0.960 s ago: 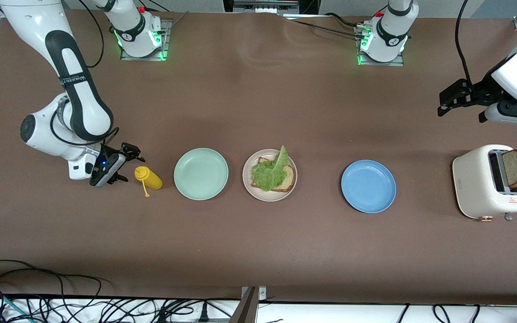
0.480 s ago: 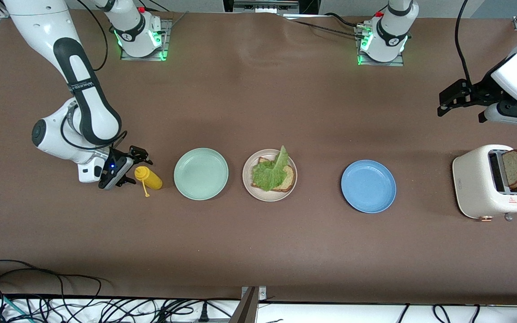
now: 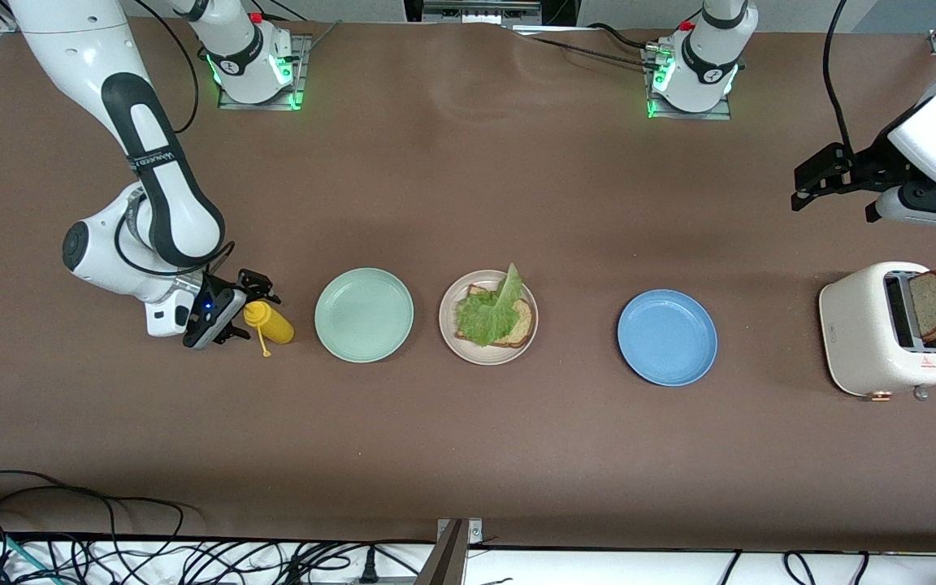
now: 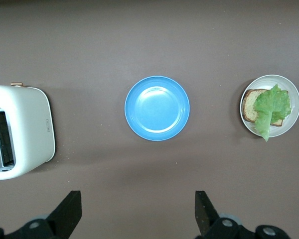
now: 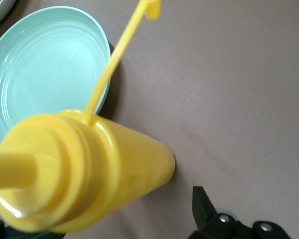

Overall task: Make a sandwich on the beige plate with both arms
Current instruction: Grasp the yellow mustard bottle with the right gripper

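My right gripper takes hold of the yellow squeeze bottle [image 3: 273, 325] by its body below the spout cap next, to dress the sandwich.
The beige plate [image 3: 450, 333] [image 4: 293, 117] holds one slice of brown bread [image 3: 522, 323] with a ruffled lettuce leaf [image 3: 487, 315] [image 4: 271, 105] on top. A second slice [image 3: 935, 305] sticks up out of the white toaster [image 3: 866, 333] [image 4: 30, 129]. My right gripper [image 3: 243, 310] [image 5: 99, 221] is open, low at the table, with its fingers close by the body of a yellow squeeze bottle [image 3: 273, 325] [image 5: 104, 164]. Up in the air my left gripper [image 3: 832, 210] [image 4: 138, 216] hangs open and empty, over the table at the left arm's end.
A mint-green plate [image 3: 364, 314] [image 5: 45, 69] lies between the yellow bottle and the beige plate. A blue plate [image 3: 667, 337] [image 4: 157, 108] lies between the beige plate and the toaster. The bottle's cap [image 3: 265, 351] hangs loose on its strap. Cables run along the table's front edge.
My right gripper has slid toward the yellow bottle, and its fingers are now close by the bottle's body. The left arm has not moved.
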